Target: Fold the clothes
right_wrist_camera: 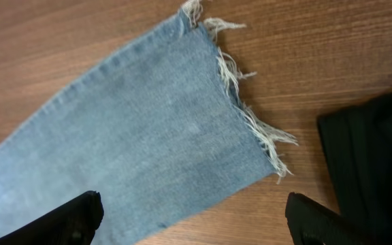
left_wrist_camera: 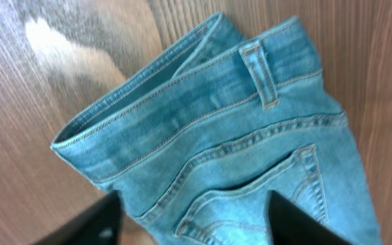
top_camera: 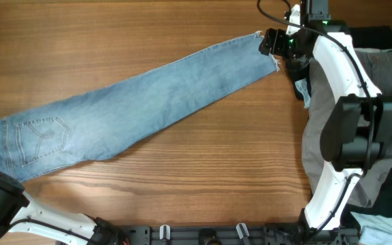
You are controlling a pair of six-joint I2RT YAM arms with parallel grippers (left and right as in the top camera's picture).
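Observation:
The light-blue jeans need to be grabbed next by the frayed hem with my right gripper, to fold the legs over toward the waistband.
Light-blue denim jeans (top_camera: 135, 102) lie spread long and diagonal on the wooden table, waistband at the left edge, frayed hem (top_camera: 267, 47) at the upper right. My right gripper (top_camera: 275, 42) hovers over the hem, open and empty; its wrist view shows the frayed hem (right_wrist_camera: 240, 102) between wide fingertips (right_wrist_camera: 196, 221). My left gripper (left_wrist_camera: 196, 221) is open above the waistband (left_wrist_camera: 182, 109) and back pocket (left_wrist_camera: 264, 197), holding nothing. In the overhead view the left arm's base, upper arm and elbow show at the bottom left.
A pile of grey and dark clothes (top_camera: 380, 102) lies at the right edge under the right arm. A dark cloth (right_wrist_camera: 373, 163) lies just right of the hem. Bare wooden table (top_camera: 203, 177) lies in front of the jeans.

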